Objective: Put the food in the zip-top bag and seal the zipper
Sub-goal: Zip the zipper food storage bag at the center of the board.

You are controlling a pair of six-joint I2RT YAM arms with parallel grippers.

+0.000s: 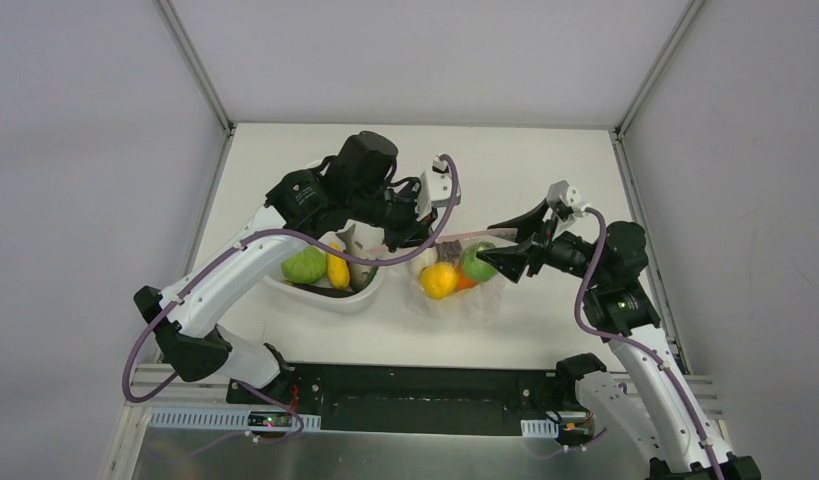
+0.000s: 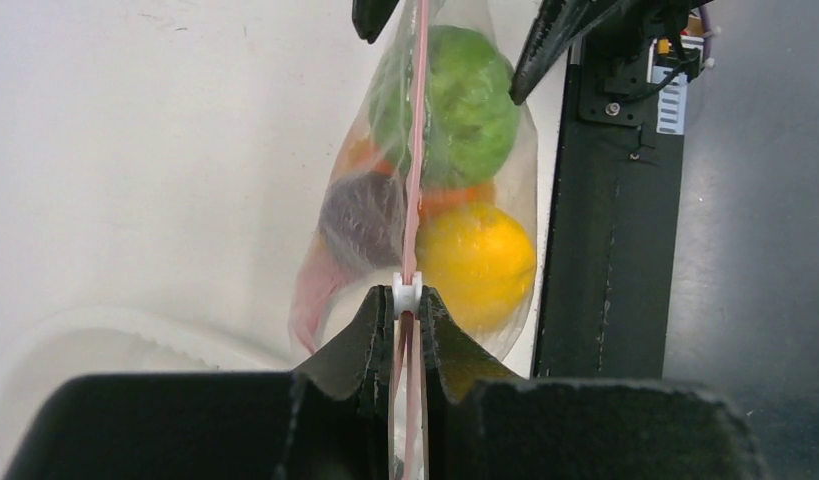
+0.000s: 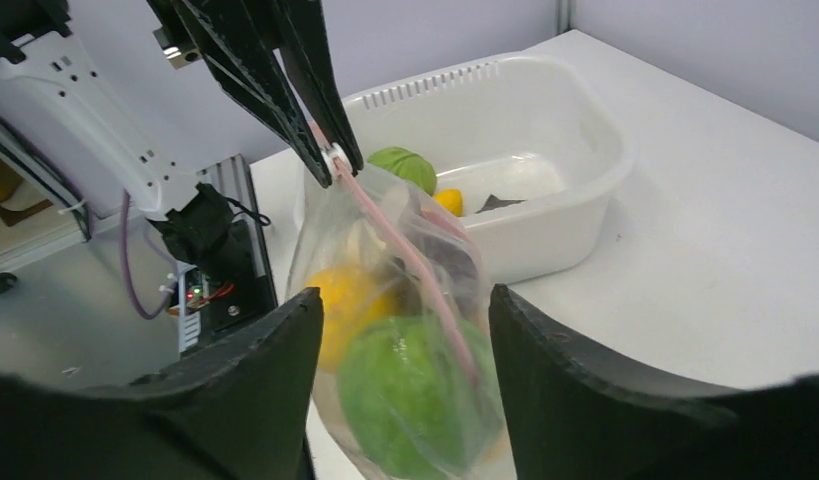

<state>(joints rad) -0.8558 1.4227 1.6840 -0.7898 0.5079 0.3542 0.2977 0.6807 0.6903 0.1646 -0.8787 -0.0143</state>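
Note:
My right gripper grabs the zip-top bag's pink zipper (image 1: 506, 235) next, close to the white slider, for my left gripper to seal.
The zip-top bag (image 1: 473, 300) hangs upright over the table with food inside: a green fruit (image 2: 455, 105), a yellow one (image 2: 475, 255), a dark purple one (image 2: 360, 220) and some orange behind. My left gripper (image 2: 407, 312) is shut on the pink zipper (image 2: 415, 150), right at its white slider (image 2: 407, 293). My right gripper (image 3: 405, 295) stands open astride the bag's far end, the zipper (image 3: 415, 265) and green fruit (image 3: 415, 400) between its fingers (image 3: 280, 350), touching nothing. From above, the left gripper (image 1: 425, 238) and right gripper (image 1: 488, 245) face each other along the strip.
A white tub (image 1: 330, 300) sits left of the bag, holding a green fruit (image 1: 303, 265), a yellow one (image 1: 337, 270) and a dark piece. In the right wrist view the tub (image 3: 545, 200) lies just behind the bag. The black base rail (image 1: 415, 390) runs along the near edge.

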